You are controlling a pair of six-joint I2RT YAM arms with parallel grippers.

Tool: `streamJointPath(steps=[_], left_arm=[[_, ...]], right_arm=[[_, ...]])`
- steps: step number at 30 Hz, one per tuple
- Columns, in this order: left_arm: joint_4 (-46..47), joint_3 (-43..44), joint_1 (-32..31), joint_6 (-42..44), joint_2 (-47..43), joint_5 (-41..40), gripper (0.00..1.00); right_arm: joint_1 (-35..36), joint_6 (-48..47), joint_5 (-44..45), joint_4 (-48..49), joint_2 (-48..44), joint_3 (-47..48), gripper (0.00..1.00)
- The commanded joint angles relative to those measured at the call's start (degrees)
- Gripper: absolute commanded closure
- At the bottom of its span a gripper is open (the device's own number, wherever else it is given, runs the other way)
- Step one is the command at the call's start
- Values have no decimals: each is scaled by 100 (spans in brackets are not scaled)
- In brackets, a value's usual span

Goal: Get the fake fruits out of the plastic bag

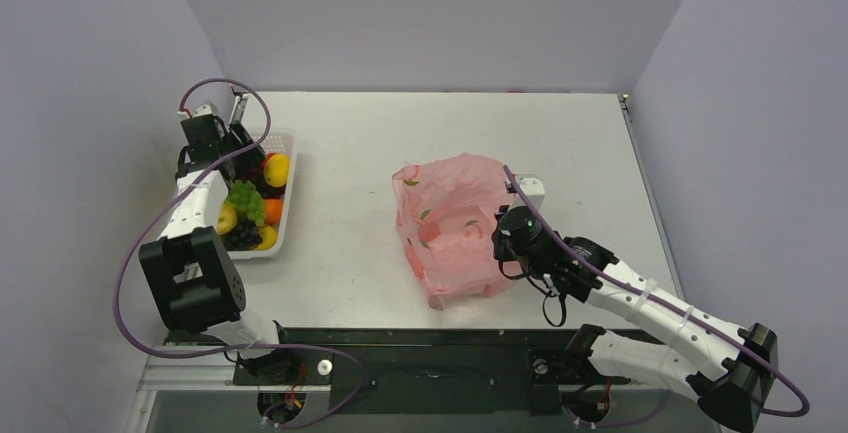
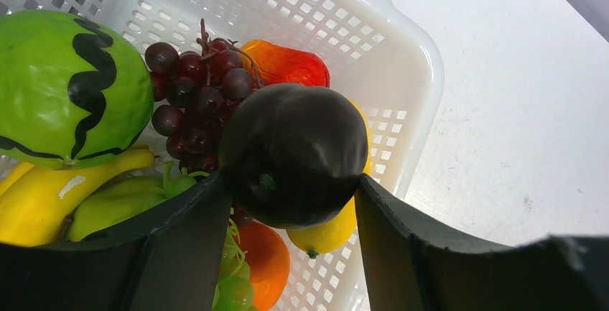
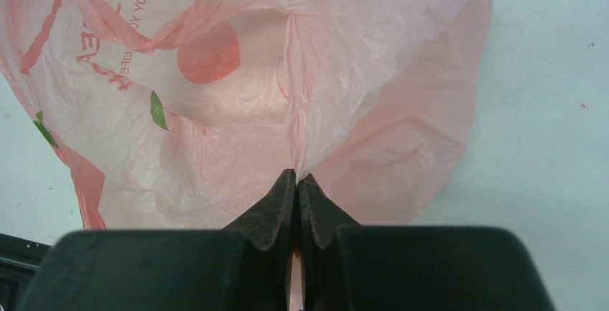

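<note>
The dark purple fruit hangs inside the basket's rim and would come to rest in the white basket, so it is time for my left gripper to open now.
The pink plastic bag sits crumpled at mid-table. My right gripper is at its right side, and in the right wrist view the gripper is shut on a pinched fold of the bag's film. My left gripper hangs over the white basket, shut on a dark purple fruit that touches both fingers. Fake fruits lie in the basket below: a green melon, red grapes, a banana, a lemon and an orange. What the bag holds is hidden.
The white mesh basket stands at the table's left side, under the left gripper. Grey walls close in the table on the left, back and right. Both arm bases sit on the black rail at the near edge.
</note>
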Motion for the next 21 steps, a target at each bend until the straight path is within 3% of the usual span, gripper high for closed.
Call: streamJointPath(steps=[1, 11, 13, 18, 21], left_arm=[[203, 101, 10, 68, -242, 15, 44], [155, 165, 50, 30, -181, 64, 42], [165, 168, 55, 37, -179, 135, 36], [195, 162, 63, 59, -163, 250, 7], [241, 132, 68, 62, -191, 277, 3]], right_arm=[[-51, 87, 7, 99, -127, 193, 100], [-44, 95, -49, 112, -51, 192, 100], [-47, 91, -61, 113, -51, 197, 100], [-48, 105, -70, 123, -46, 186, 100], [-52, 116, -72, 122, -69, 171, 100]])
